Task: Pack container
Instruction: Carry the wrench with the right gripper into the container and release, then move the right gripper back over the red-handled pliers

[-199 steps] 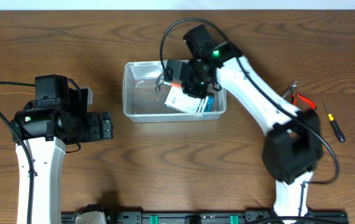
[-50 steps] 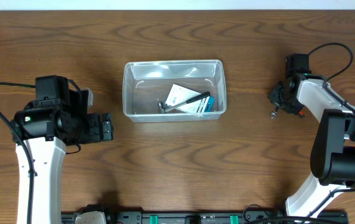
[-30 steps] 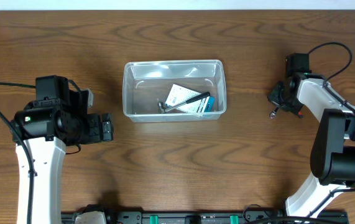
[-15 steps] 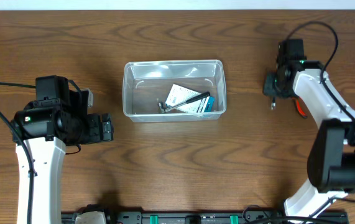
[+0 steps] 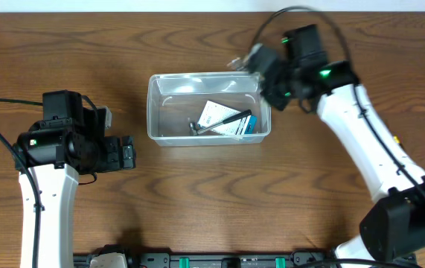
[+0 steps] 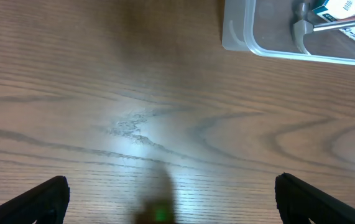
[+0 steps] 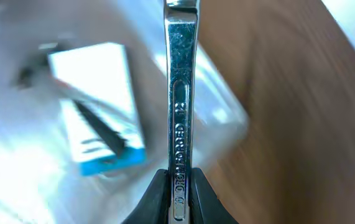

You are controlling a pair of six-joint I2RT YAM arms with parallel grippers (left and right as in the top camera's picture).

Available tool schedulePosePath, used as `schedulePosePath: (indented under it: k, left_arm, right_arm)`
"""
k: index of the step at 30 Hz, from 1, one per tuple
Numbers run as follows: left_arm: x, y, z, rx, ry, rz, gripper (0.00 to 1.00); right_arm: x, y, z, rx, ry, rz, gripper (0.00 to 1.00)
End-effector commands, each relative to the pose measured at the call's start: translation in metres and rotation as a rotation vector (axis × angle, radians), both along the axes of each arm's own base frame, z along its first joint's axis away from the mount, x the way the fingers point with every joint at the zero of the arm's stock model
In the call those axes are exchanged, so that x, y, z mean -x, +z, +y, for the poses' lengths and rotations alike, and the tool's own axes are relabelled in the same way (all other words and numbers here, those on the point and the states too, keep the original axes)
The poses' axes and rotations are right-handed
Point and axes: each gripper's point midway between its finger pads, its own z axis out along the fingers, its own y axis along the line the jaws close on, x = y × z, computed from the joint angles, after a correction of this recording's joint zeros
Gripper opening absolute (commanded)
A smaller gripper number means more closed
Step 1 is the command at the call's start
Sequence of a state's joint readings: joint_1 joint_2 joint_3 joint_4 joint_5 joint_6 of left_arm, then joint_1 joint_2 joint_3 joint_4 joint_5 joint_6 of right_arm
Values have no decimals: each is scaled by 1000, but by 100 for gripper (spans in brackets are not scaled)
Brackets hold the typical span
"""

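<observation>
My right gripper needs to move the steel wrench (image 5: 243, 58) about 9 cm to the left and lower it about 10 cm into the container before opening: over the container's corner rim, the wrench would catch half outside.
The clear plastic container (image 5: 152, 112) stands at the table's middle back. It holds a white and blue box (image 5: 227, 119) and a small hammer with a black handle (image 5: 216, 124). My right gripper (image 5: 266, 71) hangs over the container's far right corner, shut on a steel wrench (image 5: 243, 58), which is blurred. In the right wrist view the wrench (image 7: 180, 93) stands straight up between the shut jaws (image 7: 180, 193), above the container (image 7: 22, 168) and the box (image 7: 99, 106). My left gripper (image 5: 126, 155) is open and empty, left of the container; its wrist view (image 6: 174, 202) shows the container's corner (image 6: 236, 40).
The right arm reaches across the table's right half. A small yellow tip of a screwdriver (image 5: 396, 138) shows beside that arm at the right. The brown wooden table (image 6: 165, 112) lies bare under the left gripper.
The right arm has swung left from the table's right side to the container's far right corner, carrying the wrench. The left arm has not moved.
</observation>
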State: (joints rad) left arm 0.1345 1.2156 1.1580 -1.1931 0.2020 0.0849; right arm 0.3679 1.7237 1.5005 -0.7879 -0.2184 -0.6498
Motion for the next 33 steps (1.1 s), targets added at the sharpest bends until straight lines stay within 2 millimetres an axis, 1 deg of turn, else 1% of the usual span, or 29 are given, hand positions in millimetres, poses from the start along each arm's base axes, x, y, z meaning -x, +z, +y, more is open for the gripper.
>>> schedulePosePath:
  k: [1, 4, 7, 12, 15, 16, 17, 18, 19, 20, 21, 22, 23, 25, 26, 27, 29, 30, 32, 33]
  left_arm:
    - [0, 1, 1, -11, 0, -1, 98]
    - [0, 1, 1, -11, 3, 0, 98]
    - [0, 1, 1, -10, 3, -1, 98]
    - [0, 1, 1, -9, 7, -1, 98]
    - [0, 1, 1, -8, 10, 0, 98]
    - [0, 1, 1, -8, 10, 0, 98]
    - [0, 1, 1, -8, 10, 0, 98]
    - [0, 1, 1, -8, 10, -1, 98]
    - [0, 1, 1, -8, 10, -1, 98]
    - [0, 1, 1, -8, 10, -1, 98]
    - [0, 1, 1, -8, 10, -1, 98]
    - [0, 1, 1, -8, 10, -1, 98]
    - [0, 1, 1, -8, 10, -1, 98]
    - [0, 1, 1, -8, 10, -1, 98]
    - [0, 1, 1, -8, 10, -1, 98]
    - [0, 1, 1, -8, 10, -1, 98]
    - [0, 1, 1, -8, 10, -1, 98]
    - [0, 1, 1, -8, 10, -1, 98]
    - [0, 1, 1, -8, 10, -1, 98]
    - [0, 1, 1, -8, 10, -1, 98]
  right_arm:
    - [14, 5, 41, 22, 282, -89, 1]
    - [22, -14, 62, 55, 404, -88, 1]
    - [27, -40, 75, 80, 468, -53, 1]
    - [26, -78, 87, 79, 493, 14, 1]
    - [28, -88, 91, 59, 501, 41, 2]
    - [28, -90, 91, 54, 497, 49, 4]
    - [28, -90, 91, 53, 488, 53, 9]
    - [28, -90, 91, 52, 485, 55, 25]
    - [28, -89, 91, 49, 474, 58, 49]
    - [27, -88, 91, 46, 459, 58, 79]
    - [26, -86, 90, 42, 441, 61, 94]
    - [24, -82, 90, 33, 419, 63, 99]
    - [23, -77, 90, 21, 394, 64, 99]
    - [19, -58, 88, -13, 332, 52, 99]
    - [16, -47, 85, -30, 304, 43, 99]
    - [12, -31, 80, -50, 262, 27, 99]
    - [4, -5, 67, -74, 171, 0, 99]
    - [-3, 11, 54, -90, 81, -19, 99]
    - [-18, 36, 23, -106, -109, -52, 99]
    - [-26, 46, 0, -109, -226, -68, 99]
